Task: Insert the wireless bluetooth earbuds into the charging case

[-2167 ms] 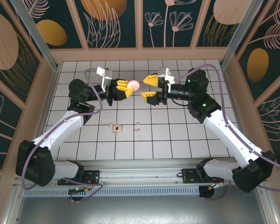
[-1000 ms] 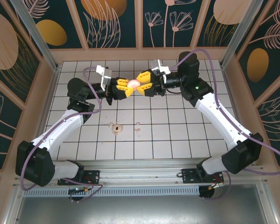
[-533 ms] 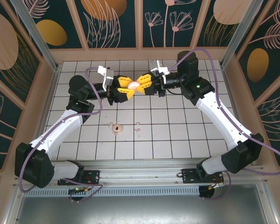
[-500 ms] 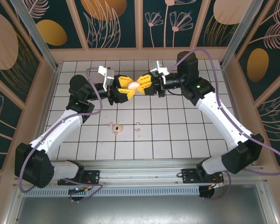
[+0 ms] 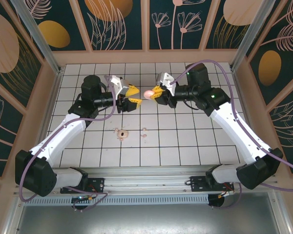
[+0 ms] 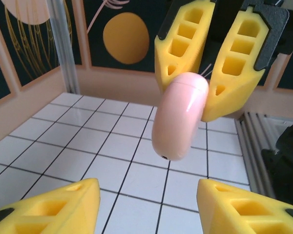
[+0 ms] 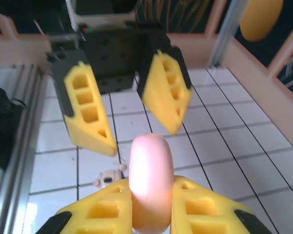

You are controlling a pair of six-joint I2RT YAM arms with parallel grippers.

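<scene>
My left gripper grabs the charging case by its free body end [image 5: 147,94] [image 6: 173,133] next, leaving the lid seam free to allow inserting the earbuds.
The charging case [image 5: 148,91] is a smooth pink oval pod, closed, held in the air over the far middle of the tiled floor. My right gripper [image 5: 155,91] is shut on it; in the right wrist view the case [image 7: 150,180] stands upright between the two yellow pads. My left gripper [image 5: 136,96] is open just left of the case, not touching it. From the left wrist the case [image 6: 179,117] hangs ahead of my spread gripper [image 6: 146,195], pinched by the right fingers [image 6: 234,68]. The earbuds [image 5: 121,133] lie as tiny whitish-pink bits on the floor, with another bit [image 5: 144,131] nearby.
White tiled floor [image 5: 185,141] is ringed by peach walls with dark floral panels [image 5: 117,24]. A metal rail [image 5: 146,185] runs along the near edge by the arm bases. One earbud piece [image 7: 107,178] lies on the tiles below the held case.
My left gripper opened, let go of the case and moved down a little. My right gripper closed on the case and now holds it alone.
</scene>
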